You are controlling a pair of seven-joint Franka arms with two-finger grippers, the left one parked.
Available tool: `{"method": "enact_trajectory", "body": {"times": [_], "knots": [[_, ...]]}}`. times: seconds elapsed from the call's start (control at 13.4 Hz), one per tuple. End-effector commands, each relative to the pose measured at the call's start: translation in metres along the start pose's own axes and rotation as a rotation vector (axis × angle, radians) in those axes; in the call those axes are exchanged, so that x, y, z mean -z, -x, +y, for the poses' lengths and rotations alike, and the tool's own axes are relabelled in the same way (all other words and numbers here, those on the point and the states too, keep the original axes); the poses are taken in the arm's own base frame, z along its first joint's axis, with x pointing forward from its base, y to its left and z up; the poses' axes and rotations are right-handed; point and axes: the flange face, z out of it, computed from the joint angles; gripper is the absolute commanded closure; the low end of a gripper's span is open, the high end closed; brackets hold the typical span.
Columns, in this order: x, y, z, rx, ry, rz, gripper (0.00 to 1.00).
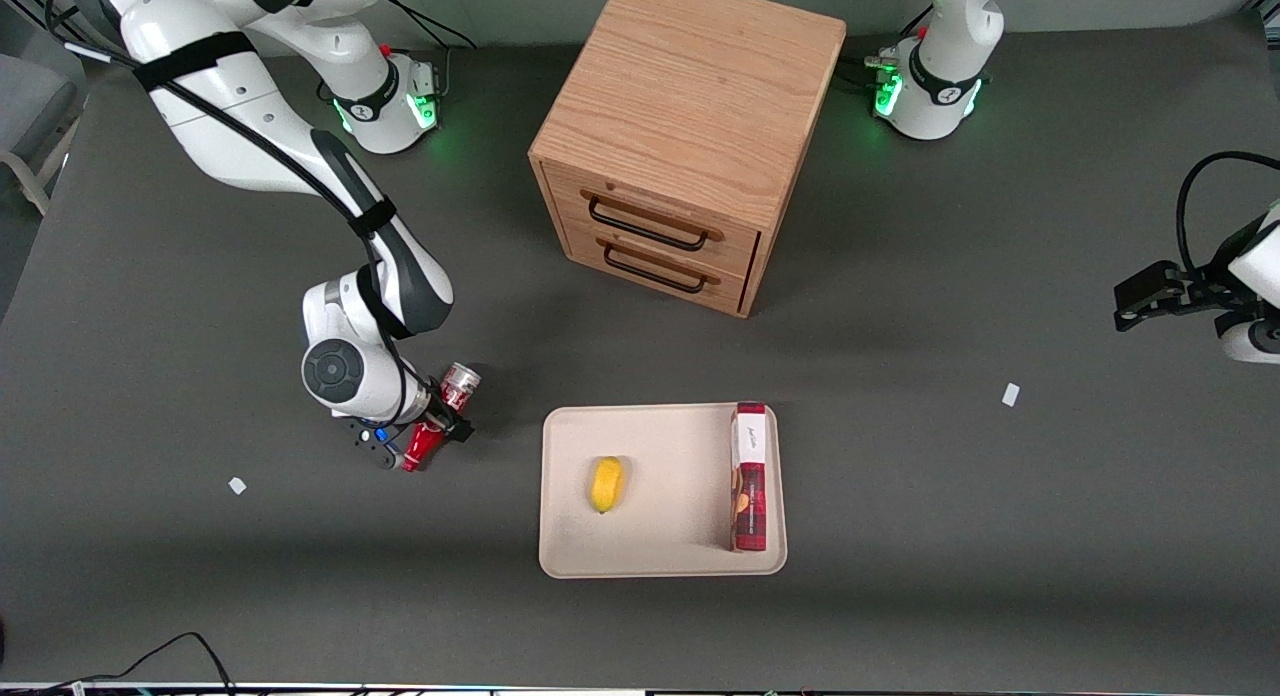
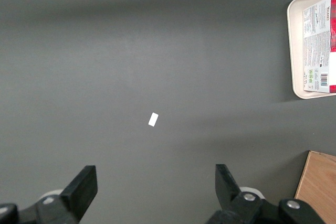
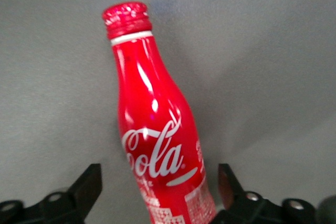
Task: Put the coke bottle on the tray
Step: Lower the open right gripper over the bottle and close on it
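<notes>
I will grab the coke bottle by its red body [image 1: 425,442] with my right gripper next, so I can put it on the tray [image 1: 660,536].
The coke bottle [image 1: 445,411] is red with white script and lies on the dark table toward the working arm's end, apart from the tray. Its silver base [image 1: 461,381] points away from the front camera and its red cap is nearer to it. My right gripper [image 1: 438,424] is low over the bottle's middle, its fingers open on either side of the body. In the right wrist view the bottle [image 3: 152,129] fills the space between the fingers of the gripper [image 3: 157,177], with a gap at one finger. The beige tray [image 1: 660,536] lies mid-table.
On the tray stand a red-and-white box [image 1: 750,476] on edge and a small yellow fruit-like object [image 1: 606,483]. The wooden drawer cabinet [image 1: 680,136] stands farther from the front camera than the tray. Two white scraps [image 1: 237,485] [image 1: 1011,394] lie on the table.
</notes>
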Motion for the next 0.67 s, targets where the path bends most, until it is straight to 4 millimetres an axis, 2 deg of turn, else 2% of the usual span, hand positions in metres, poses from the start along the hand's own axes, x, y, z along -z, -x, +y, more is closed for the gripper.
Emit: {"method": "enact_trajectory", "body": {"times": [0.0, 0.22, 0.37, 0.52, 0.6], "knots": [[-0.003, 0.004, -0.001, 0.011, 0.004, 0.029, 1.00], [0.000, 0.005, -0.001, 0.018, 0.002, 0.032, 1.00], [0.013, 0.004, 0.000, 0.038, 0.001, 0.038, 1.00], [0.050, 0.004, 0.003, 0.089, 0.002, 0.052, 1.00], [0.080, 0.000, 0.009, 0.135, 0.002, 0.063, 1.00]]}}
